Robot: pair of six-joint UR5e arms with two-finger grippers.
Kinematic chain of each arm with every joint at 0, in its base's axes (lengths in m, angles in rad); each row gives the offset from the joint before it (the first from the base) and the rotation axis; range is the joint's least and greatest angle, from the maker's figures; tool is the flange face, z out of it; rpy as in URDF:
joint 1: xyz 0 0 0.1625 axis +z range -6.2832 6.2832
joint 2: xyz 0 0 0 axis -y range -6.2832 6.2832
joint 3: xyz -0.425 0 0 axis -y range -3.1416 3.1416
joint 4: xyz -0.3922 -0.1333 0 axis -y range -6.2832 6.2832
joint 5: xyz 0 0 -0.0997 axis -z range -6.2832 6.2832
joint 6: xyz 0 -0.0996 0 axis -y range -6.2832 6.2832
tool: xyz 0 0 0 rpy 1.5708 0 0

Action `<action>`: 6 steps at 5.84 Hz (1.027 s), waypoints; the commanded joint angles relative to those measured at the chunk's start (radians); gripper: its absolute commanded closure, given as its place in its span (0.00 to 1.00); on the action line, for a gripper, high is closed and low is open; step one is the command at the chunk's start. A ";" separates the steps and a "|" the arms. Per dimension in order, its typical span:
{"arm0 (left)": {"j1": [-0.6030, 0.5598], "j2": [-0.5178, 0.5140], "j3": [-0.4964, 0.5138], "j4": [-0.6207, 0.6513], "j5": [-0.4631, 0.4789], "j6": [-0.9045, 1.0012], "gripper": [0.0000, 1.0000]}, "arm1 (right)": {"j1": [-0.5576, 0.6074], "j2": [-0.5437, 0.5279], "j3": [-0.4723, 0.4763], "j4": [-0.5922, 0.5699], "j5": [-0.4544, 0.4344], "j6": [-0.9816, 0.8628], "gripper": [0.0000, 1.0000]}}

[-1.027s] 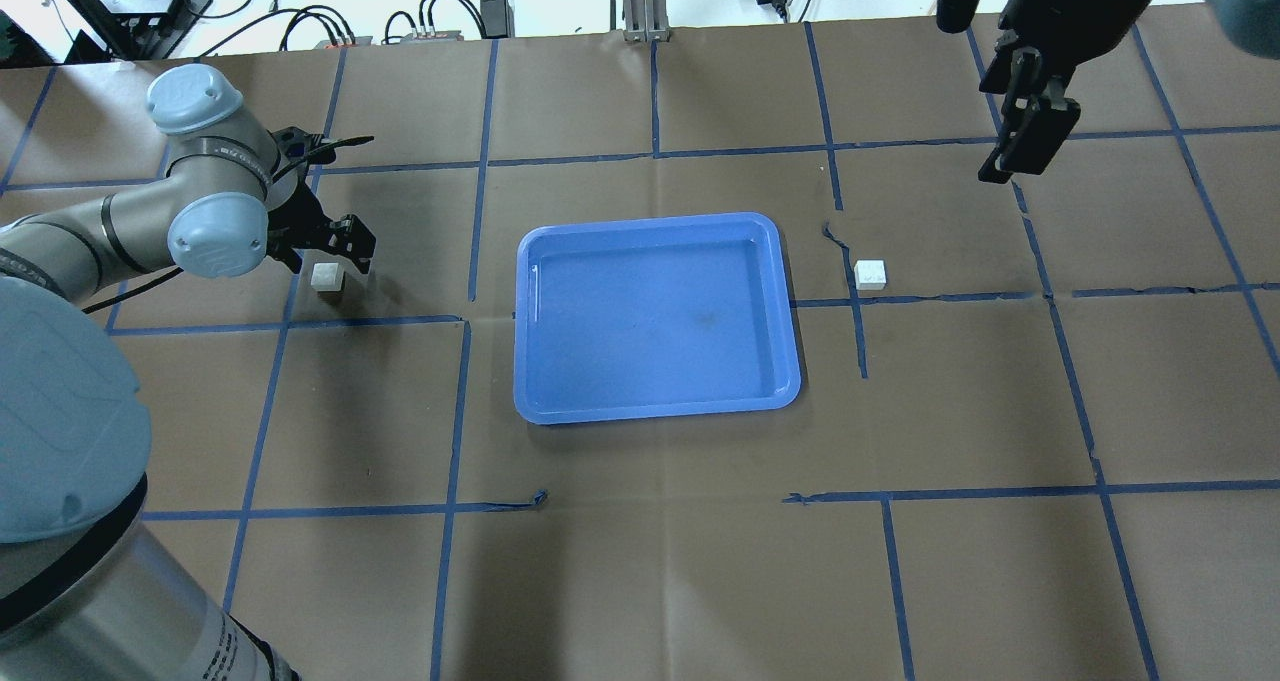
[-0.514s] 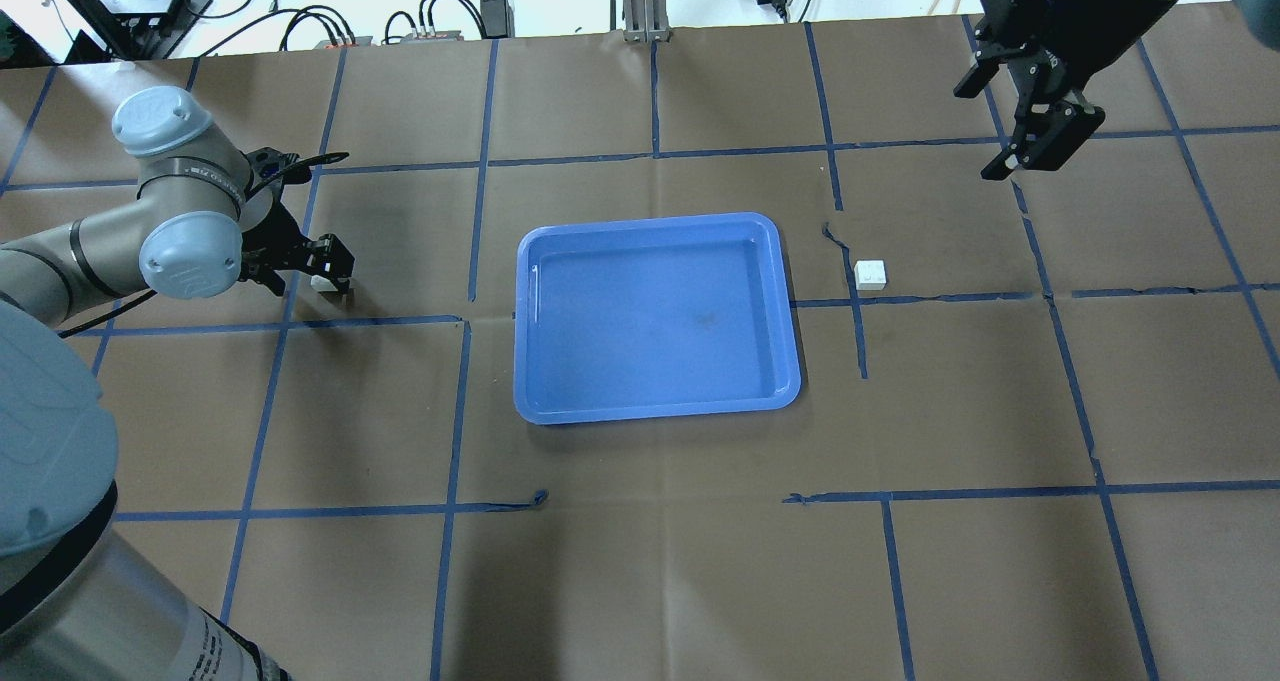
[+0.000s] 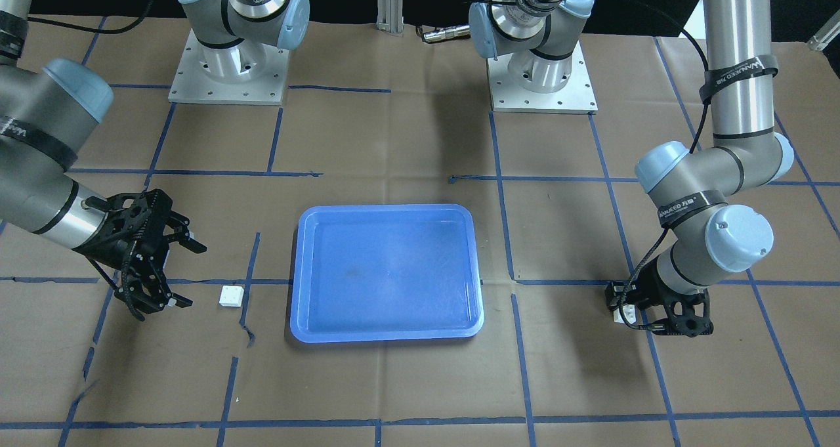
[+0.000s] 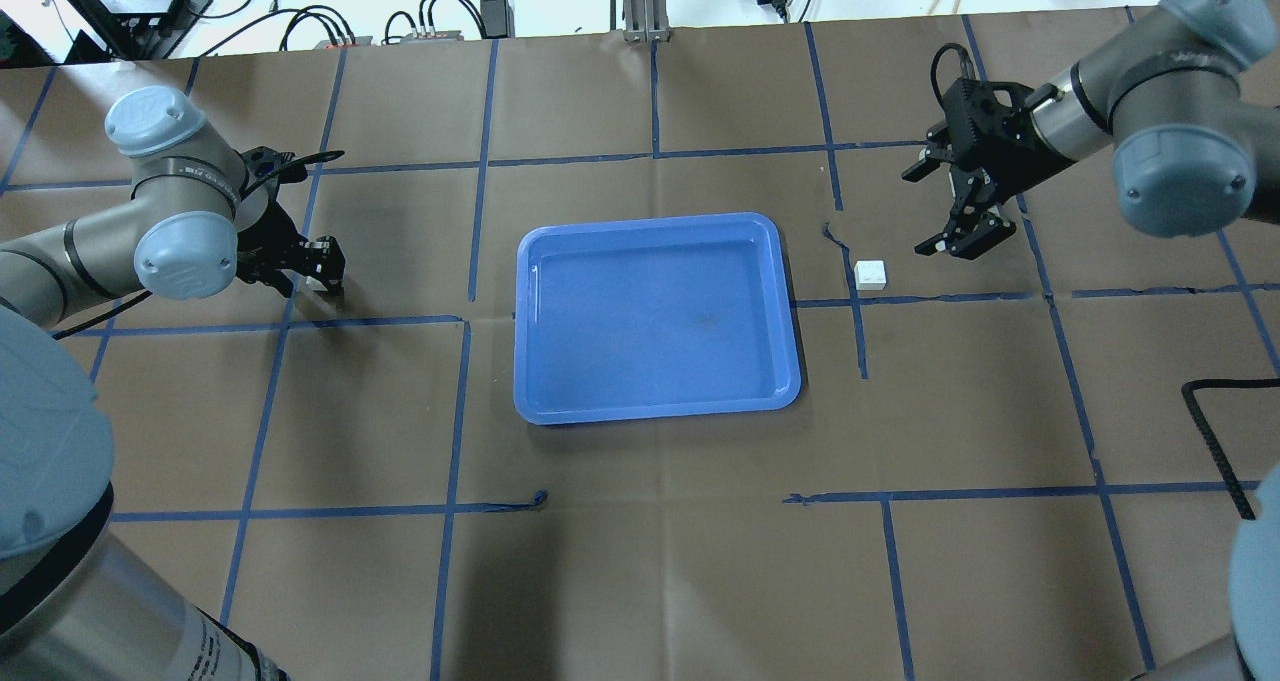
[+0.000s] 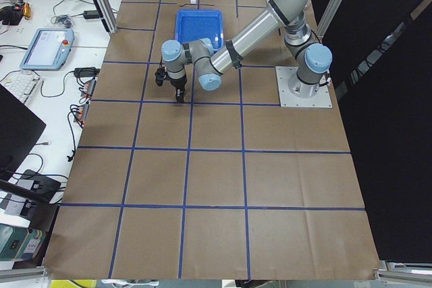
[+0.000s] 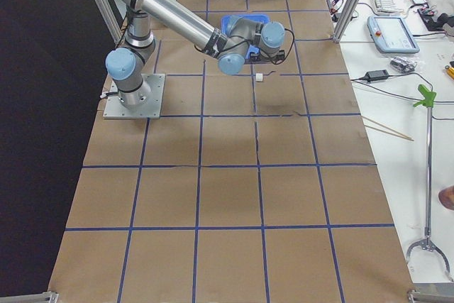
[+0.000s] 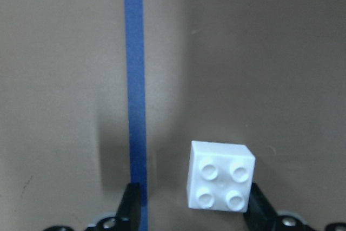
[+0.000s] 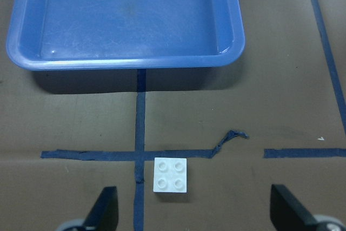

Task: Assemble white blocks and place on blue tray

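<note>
My left gripper next needs to grab the white block on the brown paper by its smooth sides, so its studs stay free for assembly.
One white block (image 7: 220,176) lies on the brown paper beside a blue tape line. My left gripper (image 7: 192,212) is open and low around it, with the block close to one finger. In the front view this block (image 3: 622,314) peeks out beside the left gripper (image 3: 656,317). The other white block (image 4: 871,274) lies right of the blue tray (image 4: 655,316), studs up. My right gripper (image 4: 935,209) is open and empty, hovering a little past this block, which shows in the right wrist view (image 8: 171,175) ahead of the fingers (image 8: 105,212).
The blue tray (image 3: 387,273) holds nothing and sits mid-table; its rim (image 8: 124,62) is just beyond the right block. Blue tape lines grid the brown paper. Cables and power supplies (image 4: 440,21) lie past the table's far edge. A black coiled cable (image 4: 1215,441) hangs at the right.
My left gripper has shifted sideways from beside the left block to straddle it. My right arm has swung in and down from the far right corner toward the right block.
</note>
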State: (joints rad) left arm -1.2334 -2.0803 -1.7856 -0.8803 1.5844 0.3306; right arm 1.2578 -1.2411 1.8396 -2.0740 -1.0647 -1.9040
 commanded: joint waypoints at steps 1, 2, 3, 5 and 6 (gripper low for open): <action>-0.001 0.006 0.002 0.001 -0.001 -0.004 0.72 | -0.008 0.069 0.047 -0.075 0.023 0.000 0.00; -0.005 0.014 0.000 -0.002 -0.003 -0.007 0.88 | -0.008 0.080 0.052 -0.078 0.023 -0.006 0.00; -0.005 0.014 -0.001 -0.005 -0.003 -0.008 0.98 | -0.008 0.103 0.052 -0.084 0.022 -0.007 0.00; -0.015 0.043 -0.003 -0.018 -0.003 -0.008 1.00 | -0.008 0.126 0.052 -0.103 0.020 -0.007 0.00; -0.038 0.075 -0.002 -0.064 -0.001 -0.015 1.00 | -0.006 0.137 0.053 -0.100 0.020 -0.009 0.00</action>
State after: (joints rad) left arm -1.2544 -2.0312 -1.7880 -0.9108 1.5820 0.3202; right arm 1.2504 -1.1156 1.8920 -2.1749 -1.0445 -1.9118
